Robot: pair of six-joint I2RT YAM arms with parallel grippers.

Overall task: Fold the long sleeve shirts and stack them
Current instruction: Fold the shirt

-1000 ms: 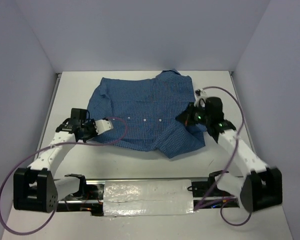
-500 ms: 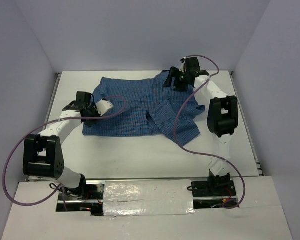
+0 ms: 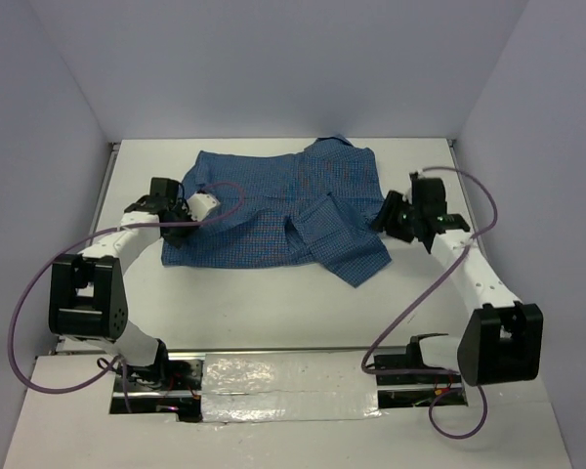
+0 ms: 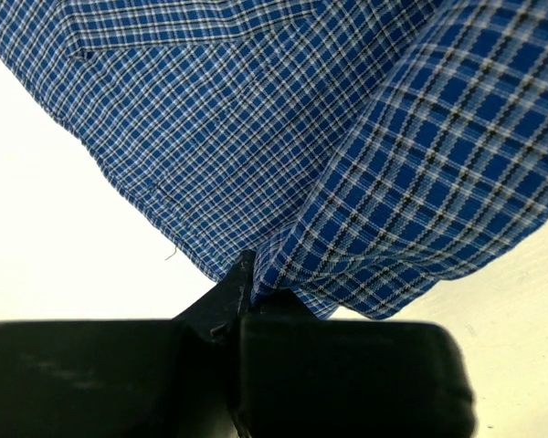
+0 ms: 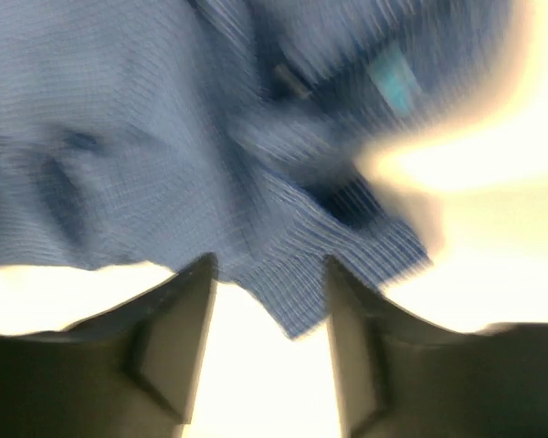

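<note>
My right gripper will next grab the long sleeve shirt's flap by its outer corner (image 3: 358,281). Then the flap can fold back over the shirt (image 3: 273,200).
The shirt (image 3: 273,200), blue and finely checked, lies spread on the white table (image 3: 273,313), collar at the right and a folded flap reaching toward the front right. My left gripper (image 3: 207,207) is at the shirt's left edge. In the left wrist view it (image 4: 247,278) is shut on a fold of the checked cloth (image 4: 365,146). My right gripper (image 3: 381,221) is at the shirt's right edge. In the blurred right wrist view it (image 5: 269,292) stands open, and a corner of the shirt (image 5: 297,306) lies on the table between its fingers.
Pale walls close in the table on the left, back and right. A silver taped strip (image 3: 293,386) runs along the near edge between the arm bases. Purple cables (image 3: 39,293) loop from both arms.
My right gripper was shut at the shirt's right side, reached back to the sleeve at the back edge and opened, and now stands open at the right edge. My left gripper drew the shirt's left edge back.
</note>
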